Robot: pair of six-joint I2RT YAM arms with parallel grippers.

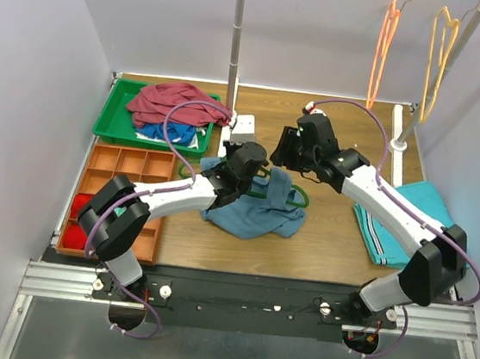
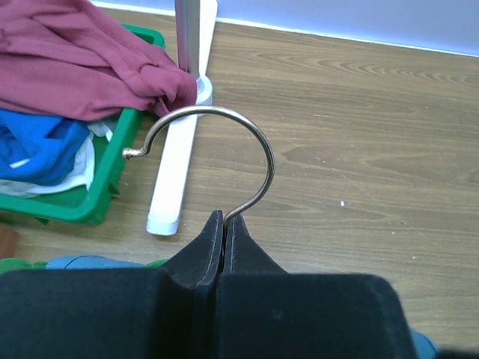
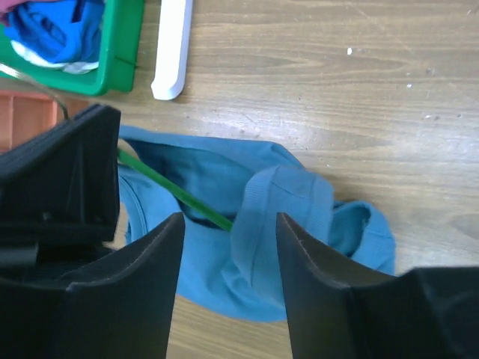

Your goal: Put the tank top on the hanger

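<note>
My right gripper has to pinch the tank top's shoulder strap (image 1: 279, 189) around the green hanger arm, so that the hanger's metal hook stays free to hang.
The slate-blue tank top (image 1: 254, 207) lies crumpled on the wooden table mid-front. The dark-green hanger (image 1: 303, 200) lies partly inside it, and one green arm (image 3: 174, 192) runs under a shoulder strap (image 3: 278, 213). My left gripper (image 2: 224, 222) is shut on the stem of the hanger's metal hook (image 2: 258, 142), at the top's far-left edge (image 1: 252, 170). My right gripper (image 3: 229, 224) is open just above the tank top, its jaws either side of the strap and not touching it. In the top view it (image 1: 281, 155) hovers over the top's far edge.
A green tray (image 1: 115, 122) at the far left holds a maroon garment (image 1: 173, 101) and blue cloth. An orange compartment tray (image 1: 128, 175) is at the left. A rack pole (image 1: 237, 40) stands on a white base (image 2: 176, 172). Folded teal cloth (image 1: 400, 219) lies at the right. Orange (image 1: 383, 48) and yellow (image 1: 442, 46) hangers hang at the back.
</note>
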